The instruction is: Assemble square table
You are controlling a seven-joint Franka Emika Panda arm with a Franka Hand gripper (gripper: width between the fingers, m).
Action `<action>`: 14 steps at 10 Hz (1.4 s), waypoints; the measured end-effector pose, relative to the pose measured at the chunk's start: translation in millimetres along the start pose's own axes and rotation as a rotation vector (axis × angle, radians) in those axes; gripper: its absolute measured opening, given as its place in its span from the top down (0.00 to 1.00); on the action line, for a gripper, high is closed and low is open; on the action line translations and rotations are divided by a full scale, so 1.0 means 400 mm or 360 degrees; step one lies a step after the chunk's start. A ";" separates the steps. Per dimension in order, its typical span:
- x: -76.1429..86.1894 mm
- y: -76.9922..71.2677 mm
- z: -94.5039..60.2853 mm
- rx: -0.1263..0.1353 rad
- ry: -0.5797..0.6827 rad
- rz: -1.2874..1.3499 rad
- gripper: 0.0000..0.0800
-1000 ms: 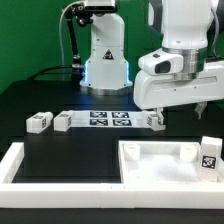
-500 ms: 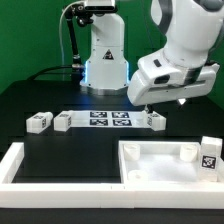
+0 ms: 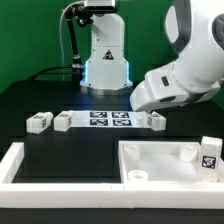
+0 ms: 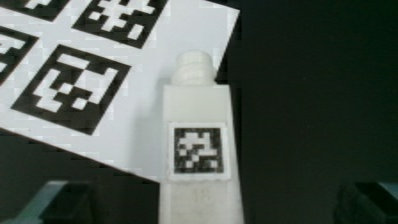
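Observation:
My fingertips are above the white leg beside the marker board (image 3: 108, 120), so they would miss it if I closed now. My gripper needs to go lower before it closes on the leg.
The white square table panel (image 3: 160, 150) lies at the front right, with a tag (image 3: 208, 160) at its right end. Two tagged legs (image 3: 38, 121) (image 3: 63, 121) lie left of the marker board (image 3: 108, 120). A third leg (image 3: 156, 121) lies at the board's right end. My gripper (image 3: 147, 108) hangs just above this third leg. In the wrist view this leg (image 4: 196, 140) lies lengthwise between my fingers (image 4: 50, 203), beside the marker board (image 4: 89, 70). The gripper (image 4: 210, 205) is open and the jaws stand wide on both sides of the leg, apart from it.
Long white bars (image 3: 20, 165) frame the black work surface at the left and front. The robot's white base (image 3: 105, 55) stands at the back with cables beside it. The panel sits close in front of the leg under my gripper.
The arm has tilted and swung toward the exterior view's right. The hand has come lower over the leg at the marker board's right end. No part has moved.

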State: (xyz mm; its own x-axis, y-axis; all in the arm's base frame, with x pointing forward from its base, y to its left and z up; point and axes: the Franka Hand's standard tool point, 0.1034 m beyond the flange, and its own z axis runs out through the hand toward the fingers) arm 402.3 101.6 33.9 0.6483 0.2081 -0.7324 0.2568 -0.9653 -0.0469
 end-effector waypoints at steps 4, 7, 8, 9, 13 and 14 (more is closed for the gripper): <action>0.003 0.005 0.010 -0.0017 -0.0014 0.0000 0.19; 0.012 0.012 0.066 -0.0057 -0.0092 0.0030 0.19; 0.015 0.018 0.079 -0.0055 -0.0101 0.0032 0.19; 0.015 0.020 0.082 -0.0054 -0.0099 0.0034 0.19; 0.016 0.021 0.082 -0.0052 -0.0099 0.0036 0.46; 0.016 0.021 0.082 -0.0052 -0.0099 0.0036 0.64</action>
State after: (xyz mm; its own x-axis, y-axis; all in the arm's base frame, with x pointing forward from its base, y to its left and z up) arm 385.1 89.5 6.7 0.6088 0.1751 -0.7737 0.2663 -0.9638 -0.0086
